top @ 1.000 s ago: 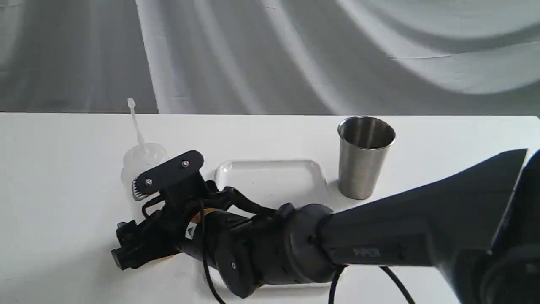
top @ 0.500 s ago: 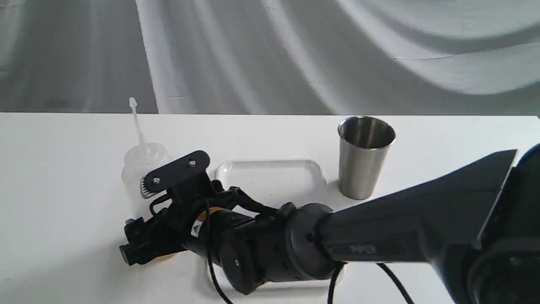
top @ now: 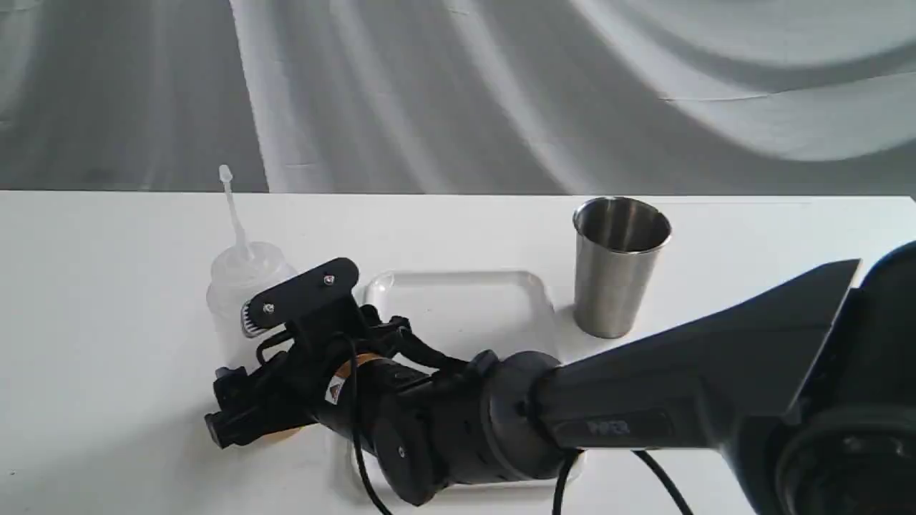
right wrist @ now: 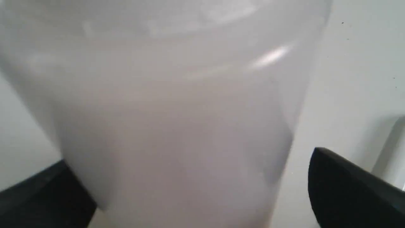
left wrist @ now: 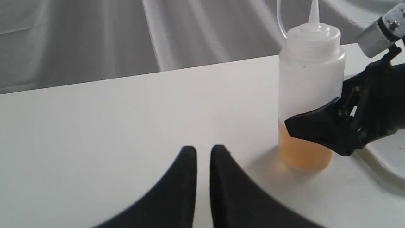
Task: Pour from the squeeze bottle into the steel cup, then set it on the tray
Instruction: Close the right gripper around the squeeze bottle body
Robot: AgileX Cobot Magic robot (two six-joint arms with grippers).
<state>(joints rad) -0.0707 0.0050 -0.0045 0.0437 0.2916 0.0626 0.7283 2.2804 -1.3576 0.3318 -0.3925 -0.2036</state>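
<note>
The squeeze bottle should next be held by its lower body (right wrist: 182, 159) in my right gripper, so that its spout stays free to pour into the steel cup.
The squeeze bottle (top: 240, 286) stands upright on the table left of the tray (top: 458, 300), with amber liquid low inside it (left wrist: 303, 152). My right gripper (top: 247, 400) reaches across from the right and straddles the bottle's lower body, open. In the right wrist view the bottle (right wrist: 177, 95) fills the frame, and a gap shows between it and one finger (right wrist: 348, 186). The steel cup (top: 619, 272) stands upright right of the tray. My left gripper (left wrist: 202, 152) hovers well above the table, apart from the bottle, shut on nothing.
The right arm (top: 680, 400) lies low across the front of the tray and hides its near part. A grey draped backdrop (top: 458, 93) rises behind the table's far edge. White table surface (top: 93, 322) spreads left of the bottle.
The right gripper and its arm have shifted slightly to the right. The bottle, cup and tray stay where they were.
</note>
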